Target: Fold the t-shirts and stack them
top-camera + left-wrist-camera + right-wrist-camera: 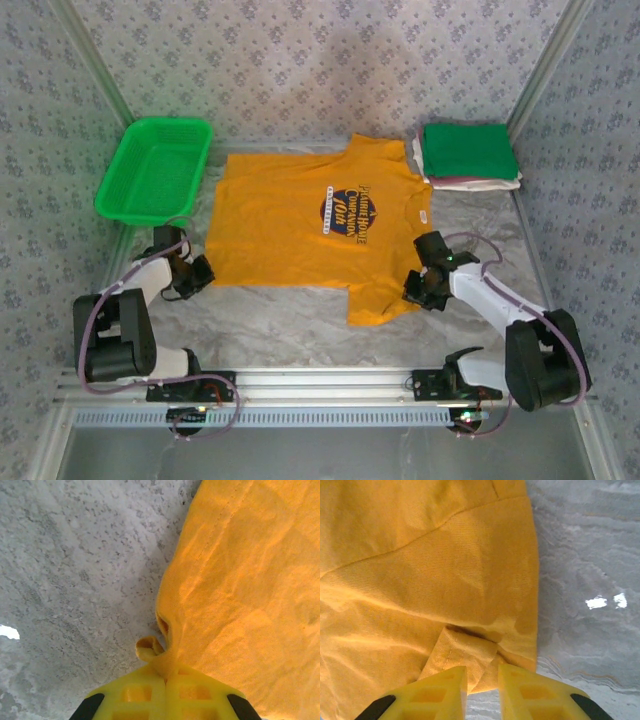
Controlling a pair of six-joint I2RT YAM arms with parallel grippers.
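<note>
I should grab the raised fold at the near sleeve with my right gripper next. Then I can straighten the fold and fold the near side of the t-shirt over.
The orange-yellow t-shirt lies spread flat on the table, print up, collar to the right and hem to the left. My left gripper is at the hem's near corner. In the left wrist view it is shut on a pinched curl of the shirt. My right gripper is at the near sleeve. Its fingers stand apart, with a small raised fold of the shirt lying between the tips and bare table showing in the gap. Folded green, maroon and white tees are stacked at the back right.
A green plastic mesh basket sits at the back left, close to the shirt's hem. Patterned walls close in the table on three sides. Bare marbled table runs between the shirt and the arm bases.
</note>
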